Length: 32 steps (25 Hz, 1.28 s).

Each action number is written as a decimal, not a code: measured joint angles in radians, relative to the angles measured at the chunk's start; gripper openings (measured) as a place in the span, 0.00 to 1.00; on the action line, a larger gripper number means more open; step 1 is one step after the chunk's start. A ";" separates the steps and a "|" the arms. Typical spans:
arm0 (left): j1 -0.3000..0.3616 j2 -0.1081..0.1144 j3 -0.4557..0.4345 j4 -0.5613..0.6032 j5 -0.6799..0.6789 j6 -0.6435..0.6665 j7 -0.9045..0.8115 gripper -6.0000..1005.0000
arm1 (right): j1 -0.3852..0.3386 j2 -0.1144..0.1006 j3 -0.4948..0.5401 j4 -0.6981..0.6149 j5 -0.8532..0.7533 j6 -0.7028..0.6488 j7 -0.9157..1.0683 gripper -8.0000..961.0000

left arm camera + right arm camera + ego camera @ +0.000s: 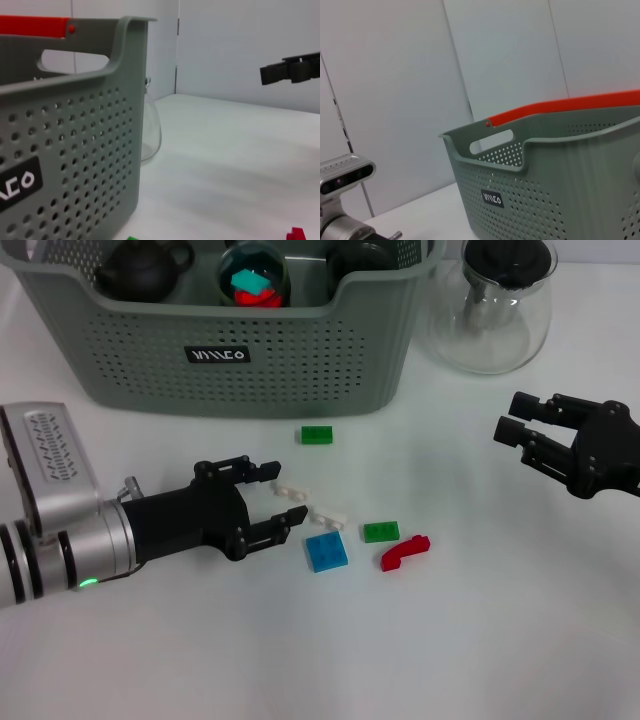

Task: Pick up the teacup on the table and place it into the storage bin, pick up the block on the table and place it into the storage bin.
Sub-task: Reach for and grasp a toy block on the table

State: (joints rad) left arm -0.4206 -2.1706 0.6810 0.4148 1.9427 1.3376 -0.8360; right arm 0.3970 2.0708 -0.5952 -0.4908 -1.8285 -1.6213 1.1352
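My left gripper's fingers are still short of the blue block (pixel 326 551) on the tabletop, so it is too early to close. Next, it should move about 4 cm across toward the block and lower about 3 cm.
The grey-green storage bin (pixel 130 360) stands at the back of the table; it also shows in the left wrist view (pixel 75 140) and the right wrist view (pixel 560 175). Inside it are a dark teapot (pixel 145 268) and a glass cup (pixel 255 282) with teal and red pieces. Loose blocks lie in front of the bin: a green one (pixel 316 434), a blue one (pixel 326 552), a second green one (pixel 380 531) and a red one (pixel 404 552). My left gripper (pixel 286 494) is open, low over the table, with one small white piece (pixel 290 490) between its fingertips. My right gripper (pixel 508 416) is open and empty, off to the right.
A clear glass pot with a black lid (pixel 495 300) stands right of the bin, and also shows in the left wrist view (pixel 150 135). One more white piece (pixel 328 514) lies by the blue block. The bin has a red handle (pixel 560 107).
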 joint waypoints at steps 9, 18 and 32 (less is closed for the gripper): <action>0.006 0.000 0.004 -0.031 0.001 0.021 0.028 0.62 | 0.000 0.001 -0.002 0.000 0.000 0.006 0.000 0.43; 0.031 -0.004 0.038 -0.082 0.013 0.039 0.112 0.62 | -0.001 0.002 -0.001 0.000 0.000 0.015 0.000 0.43; -0.011 -0.007 0.031 -0.183 0.002 -0.058 0.197 0.62 | 0.001 0.003 -0.006 0.000 0.000 0.032 0.000 0.44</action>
State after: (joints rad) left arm -0.4317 -2.1773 0.7117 0.2316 1.9445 1.2796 -0.6391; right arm 0.3980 2.0740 -0.6013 -0.4908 -1.8285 -1.5893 1.1352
